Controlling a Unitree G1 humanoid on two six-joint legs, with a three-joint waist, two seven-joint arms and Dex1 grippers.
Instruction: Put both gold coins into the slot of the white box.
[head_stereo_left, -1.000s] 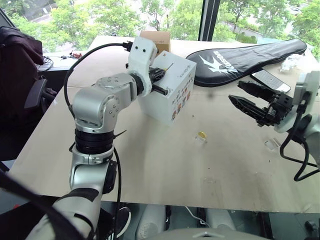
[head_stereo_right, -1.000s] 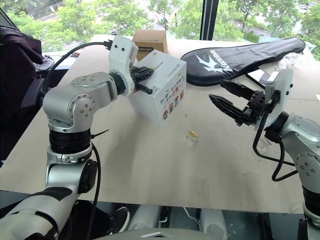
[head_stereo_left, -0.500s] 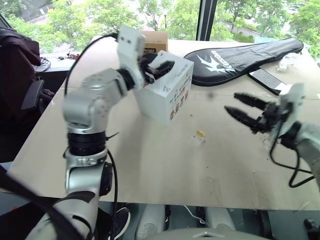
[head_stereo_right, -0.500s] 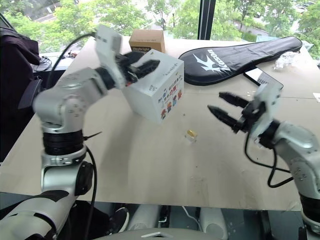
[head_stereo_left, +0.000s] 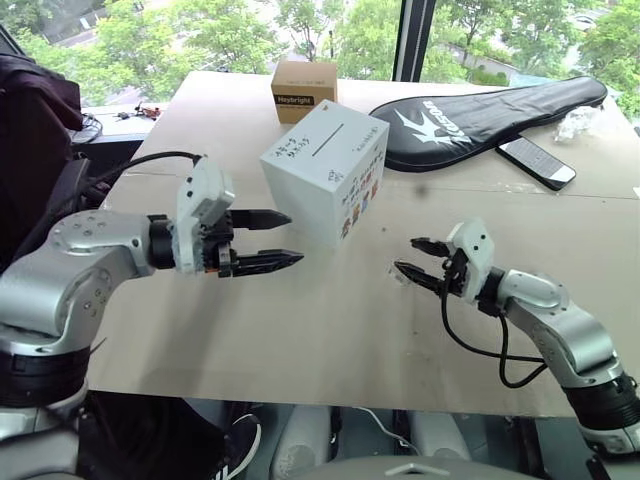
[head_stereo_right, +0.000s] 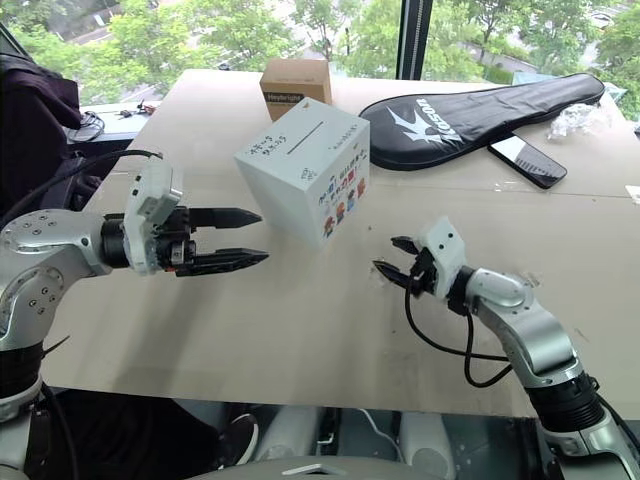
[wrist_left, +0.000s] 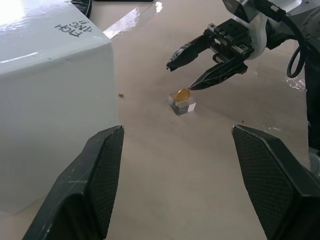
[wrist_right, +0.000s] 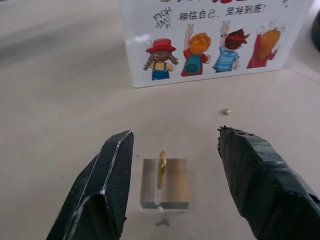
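My right gripper will next grab the gold coin by its upper half (wrist_right: 162, 161), which stands free above the slit, because the clear block (wrist_right: 165, 191) surrounds the coin's bottom.
The white box (head_stereo_left: 325, 172) stands mid-table, the slot (head_stereo_left: 328, 139) a thin dark line across its top, cartoon figures on its side. A gold coin (wrist_right: 161, 169) stands on edge in a small clear block (wrist_right: 165, 191) on the table, to the right of the box. My right gripper (head_stereo_left: 405, 255) is low over the table, open, its fingers on either side of the coin (wrist_left: 182, 95) without touching it. My left gripper (head_stereo_left: 294, 236) hovers open and empty to the left of the box, pointing toward it.
A brown cardboard box (head_stereo_left: 305, 90) stands behind the white box. A black racket bag (head_stereo_left: 490, 115), a phone (head_stereo_left: 535, 162) and crumpled clear plastic (head_stereo_left: 580, 122) lie at the back right. A dark chair (head_stereo_left: 40, 130) stands off the table's left edge.
My left gripper opened at the box top, then drew back left and down. My right gripper came down and left to the coin on its block.
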